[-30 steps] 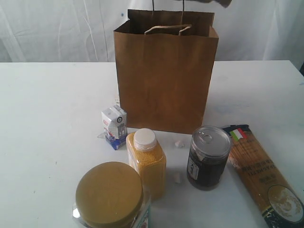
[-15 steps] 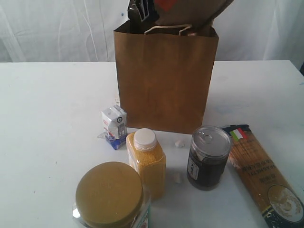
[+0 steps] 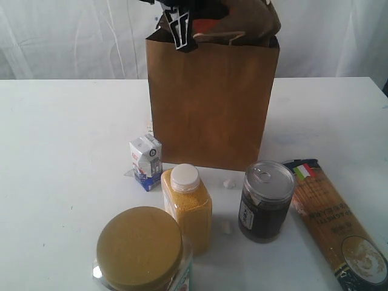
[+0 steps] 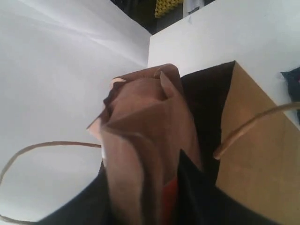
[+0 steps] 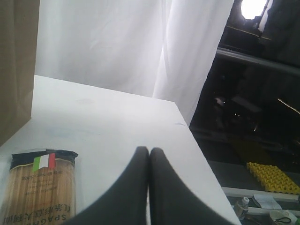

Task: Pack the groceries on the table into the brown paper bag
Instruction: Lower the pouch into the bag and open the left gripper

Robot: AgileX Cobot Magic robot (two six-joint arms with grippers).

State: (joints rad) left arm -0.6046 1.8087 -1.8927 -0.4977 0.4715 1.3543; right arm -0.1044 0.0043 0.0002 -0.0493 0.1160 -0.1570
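Observation:
The foil pouch dips into the paper bag's opening and would stay inside, so I should open my left gripper now.
The brown paper bag (image 3: 209, 103) stands upright at the table's (image 3: 60, 133) middle. My left gripper (image 3: 180, 29) hangs at the bag's open top, shut on the red-brown foil pouch (image 3: 242, 17), which dips into the mouth. In the left wrist view the pouch (image 4: 140, 136) fills the space between the dark fingers (image 4: 199, 199), with the bag's wall (image 4: 255, 159) beside it. In front of the bag stand the white-blue carton (image 3: 145, 161), yellow bottle (image 3: 188, 209), dark jar (image 3: 265, 201) and yellow-lidded jar (image 3: 140, 250). The spaghetti packet (image 3: 336, 224) lies at right. My right gripper (image 5: 149, 151) is shut on nothing, low over the table near the spaghetti packet (image 5: 40, 187).
Small spots of light (image 3: 228, 182) lie between the bottle and the dark jar. A white curtain (image 3: 66, 36) hangs behind the table. The table's right edge (image 5: 197, 145) drops off to a dark area beside my right gripper.
My left gripper has come down into view with the foil pouch, lowering it from above the frame to the bag's mouth. The items on the table have not moved.

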